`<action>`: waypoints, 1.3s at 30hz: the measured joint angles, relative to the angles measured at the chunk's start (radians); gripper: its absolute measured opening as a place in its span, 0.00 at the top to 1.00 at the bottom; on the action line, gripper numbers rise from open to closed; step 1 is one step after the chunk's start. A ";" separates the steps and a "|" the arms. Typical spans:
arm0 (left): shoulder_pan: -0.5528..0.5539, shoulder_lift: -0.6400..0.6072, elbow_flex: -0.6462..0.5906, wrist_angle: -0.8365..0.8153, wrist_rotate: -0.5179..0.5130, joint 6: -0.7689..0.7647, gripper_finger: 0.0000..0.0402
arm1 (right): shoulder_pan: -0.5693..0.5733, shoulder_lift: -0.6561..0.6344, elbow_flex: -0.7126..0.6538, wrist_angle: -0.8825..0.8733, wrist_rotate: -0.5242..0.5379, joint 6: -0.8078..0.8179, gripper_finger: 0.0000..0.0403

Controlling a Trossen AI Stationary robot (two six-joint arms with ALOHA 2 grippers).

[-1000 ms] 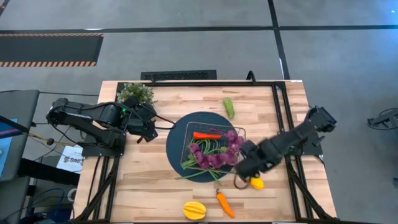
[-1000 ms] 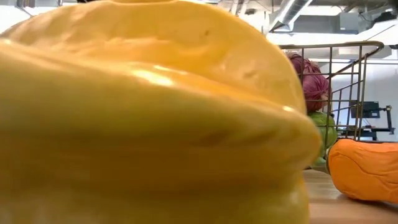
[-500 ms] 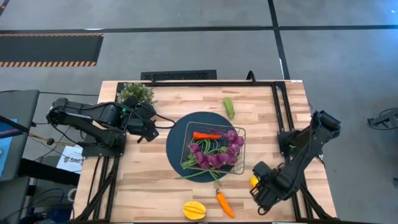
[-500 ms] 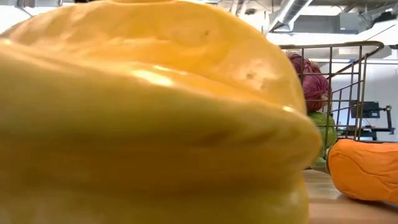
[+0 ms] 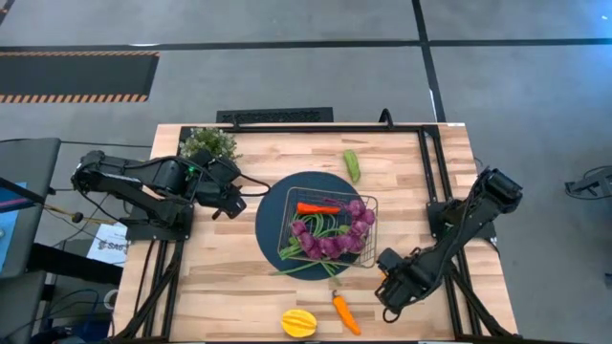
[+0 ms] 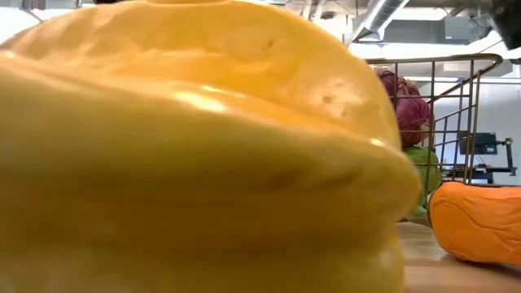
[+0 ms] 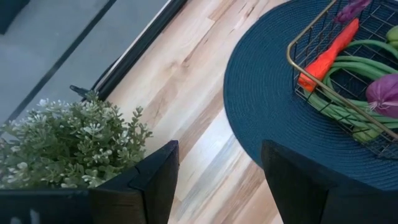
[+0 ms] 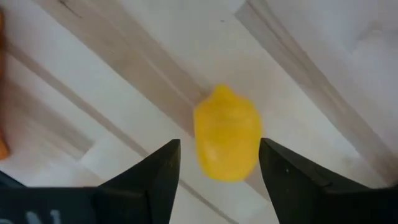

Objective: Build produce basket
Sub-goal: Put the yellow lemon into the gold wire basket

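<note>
The robot's right gripper will grab the lemon by the middle of its body (image 8: 227,140) next, to build the produce basket.
The wire basket (image 5: 328,230) stands on a dark blue round mat (image 5: 273,222) and holds an orange carrot (image 5: 316,207), red onions (image 5: 337,237) and green beans (image 5: 308,256). A lemon (image 8: 227,134) lies on the wood. My right gripper (image 8: 219,149) points down over it, open, one finger on either side and not touching. In the high view the right gripper (image 5: 390,281) hides the lemon. My left gripper (image 7: 217,180) hangs open near the mat's left edge, holding nothing. A yellow ribbed fruit (image 5: 298,322), a second carrot (image 5: 346,313) and a cucumber (image 5: 352,164) lie loose.
A bushy potted plant (image 5: 210,143) stands at the far left corner, close to my left arm. The yellow ribbed fruit (image 6: 195,146) fills most of the low view, with the loose carrot (image 6: 476,221) and the basket (image 6: 456,114) behind it. Black frame rails run along both table sides.
My right gripper has swung away from the basket's near right corner toward the table's near edge and has come down over the lemon, which it now covers in the high view. The lemon has stayed in place.
</note>
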 joint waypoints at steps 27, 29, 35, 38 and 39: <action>0.000 0.000 0.000 0.008 0.022 -0.021 0.47 | 0.003 0.058 -0.117 0.184 -0.027 -0.046 0.41; 0.000 0.000 0.000 0.008 0.021 -0.025 0.47 | 0.002 0.058 -0.117 0.186 -0.035 -0.051 0.42; 0.000 0.000 0.000 0.008 0.021 -0.029 0.47 | -0.018 0.055 -0.107 0.187 -0.082 -0.077 0.66; 0.000 0.000 0.000 0.008 0.021 -0.028 0.47 | -0.029 0.056 -0.085 0.169 -0.092 -0.084 0.74; 0.000 0.000 0.000 0.008 0.021 -0.028 0.47 | -0.032 0.050 -0.075 0.161 -0.091 -0.092 0.74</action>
